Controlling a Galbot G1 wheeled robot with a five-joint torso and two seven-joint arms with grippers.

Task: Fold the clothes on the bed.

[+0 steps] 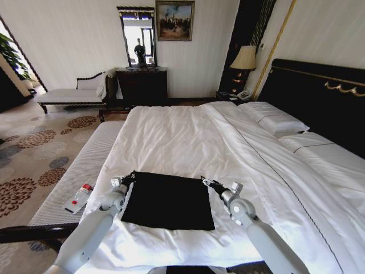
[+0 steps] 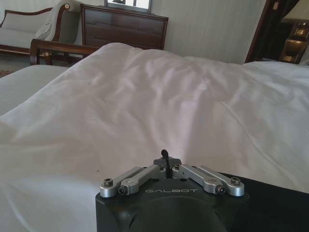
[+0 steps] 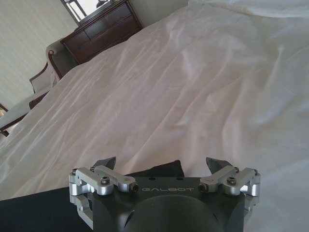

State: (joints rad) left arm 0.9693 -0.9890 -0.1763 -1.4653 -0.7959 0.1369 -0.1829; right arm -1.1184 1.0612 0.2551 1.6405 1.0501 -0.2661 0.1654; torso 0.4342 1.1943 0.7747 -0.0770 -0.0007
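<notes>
The rest of the garment (image 1: 167,203) lies flat on the duvet, so next my right gripper takes its far corner (image 1: 203,178), which pokes up between my fingers.
The clothes (image 1: 168,201) are one black garment lying flat as a rectangle on the near part of the bed (image 1: 188,137), with no lettering showing. My left gripper (image 1: 130,177) sits at its far left corner. In the left wrist view this gripper (image 2: 165,155) is shut, with white duvet ahead and black fabric (image 2: 277,203) beside it. My right gripper (image 1: 205,181) is at the far right corner. In the right wrist view it (image 3: 162,166) stands open, one fingertip (image 3: 107,163) on each side of the black corner (image 3: 159,171).
A pale striped bench (image 1: 74,171) runs along the bed's left side with a small white and red item (image 1: 80,197) on it. Pillows (image 1: 274,117) and the dark headboard (image 1: 319,97) are on the right. A dresser (image 1: 141,85) and chaise (image 1: 74,94) stand beyond.
</notes>
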